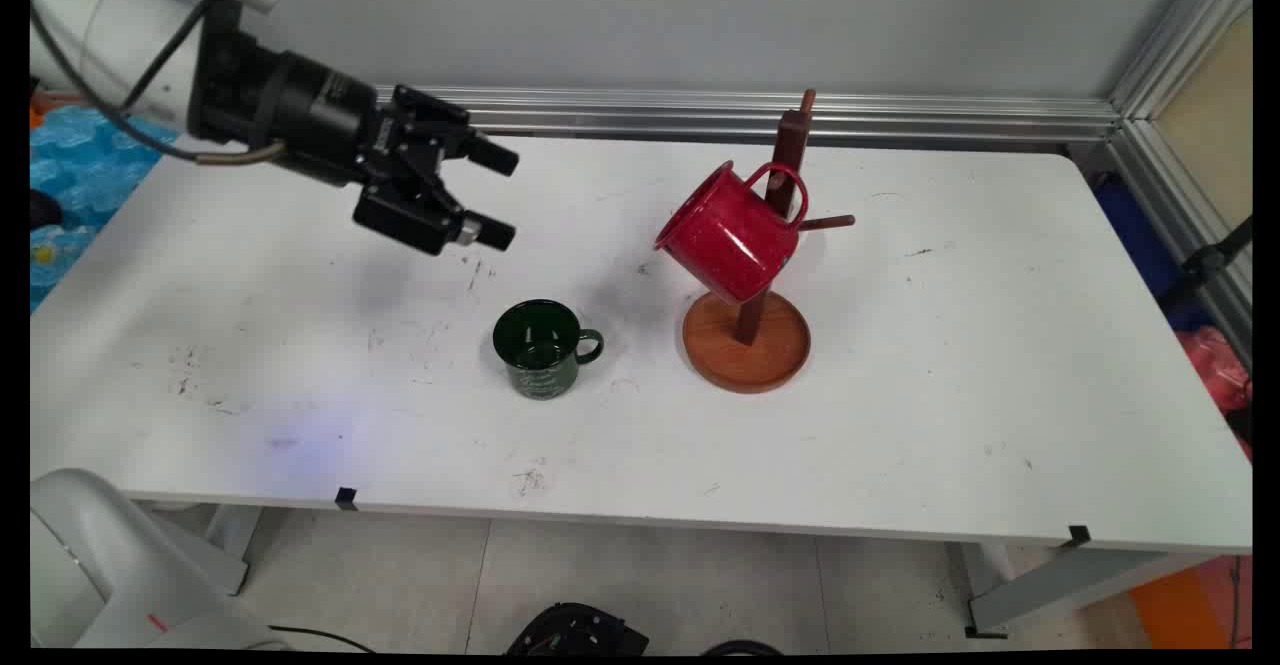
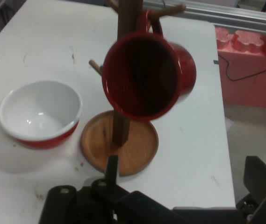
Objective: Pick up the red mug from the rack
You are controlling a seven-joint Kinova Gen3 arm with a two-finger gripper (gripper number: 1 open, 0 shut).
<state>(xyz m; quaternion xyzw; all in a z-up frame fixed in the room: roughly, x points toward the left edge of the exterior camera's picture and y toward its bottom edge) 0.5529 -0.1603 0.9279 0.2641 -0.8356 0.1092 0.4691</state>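
Note:
Next, my gripper reaches the red mug and grabs its rim (image 1: 690,204), leaving the handle free to slip off the wooden peg (image 1: 828,222).
My black gripper (image 1: 503,195) hangs open in the air over the table's left half, pointing right, with nothing between its fingers. To its right a red speckled mug (image 1: 730,233) hangs tilted by its handle on a peg of a dark wooden mug tree (image 1: 745,350) with a round base. A dark green mug (image 1: 542,348) stands upright on the table (image 1: 950,395), below and slightly right of the fingertips, handle to the right. In the hand view the red mug (image 2: 144,77) faces me mouth first on the tree (image 2: 123,144), beyond the gripper (image 2: 161,193). A bowl (image 2: 41,114), white inside and red outside, sits left of the base.
An aluminium rail (image 1: 900,115) runs along the table's back edge against the wall. Blue material (image 1: 75,170) lies off the table's left end. Red and blue items (image 1: 1215,365) sit on the floor past the right end. The bowl does not show in the main view.

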